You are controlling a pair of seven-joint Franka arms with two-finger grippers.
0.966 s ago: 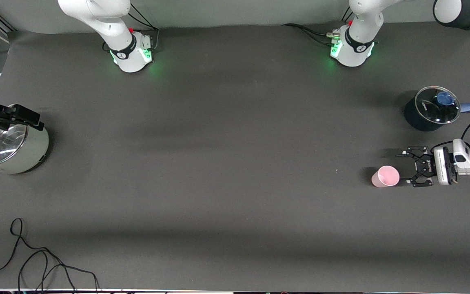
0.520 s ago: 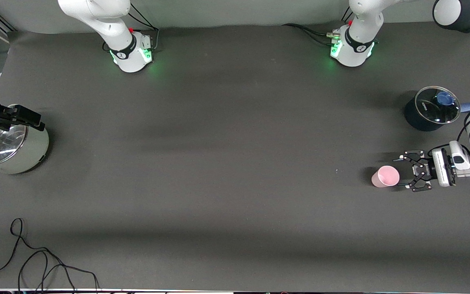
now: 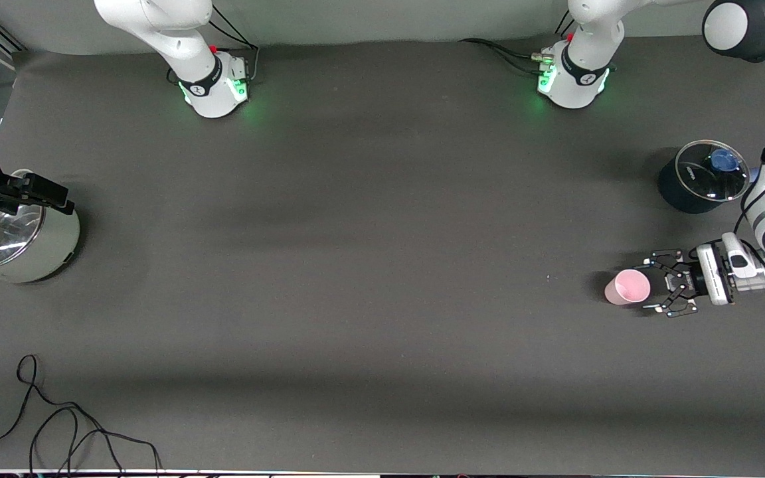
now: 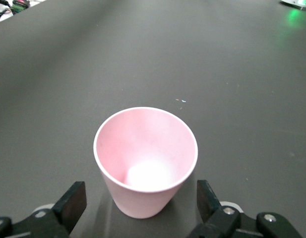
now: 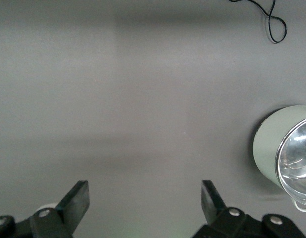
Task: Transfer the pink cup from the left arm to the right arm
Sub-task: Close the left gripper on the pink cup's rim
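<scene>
My left gripper isn't ready to close on the pink cup yet and should move forward first: the cup's body (image 3: 625,288) (image 4: 143,183) is mostly in front of both black fingers.
The pink cup (image 3: 627,287) stands upright on the dark table near the left arm's end. In the left wrist view the cup (image 4: 145,158) sits just ahead of the open fingers. My left gripper (image 3: 653,284) is low at the table, open, with its fingertips (image 4: 76,201) just short of the cup and apart from it. My right gripper (image 3: 50,194) waits over the cream-white pot at the right arm's end of the table. It is open and empty in the right wrist view (image 5: 143,198).
A cream-white pot (image 3: 37,252) with a glass lid stands at the right arm's end; it also shows in the right wrist view (image 5: 269,148). A dark pot (image 3: 681,192) with a blue-knobbed glass lid stands farther from the camera than the cup. A black cable (image 3: 57,425) lies near the front edge.
My left gripper has moved toward the pink cup and a little lower in the front view, so its open fingers are now just short of the cup. The right gripper has barely shifted.
</scene>
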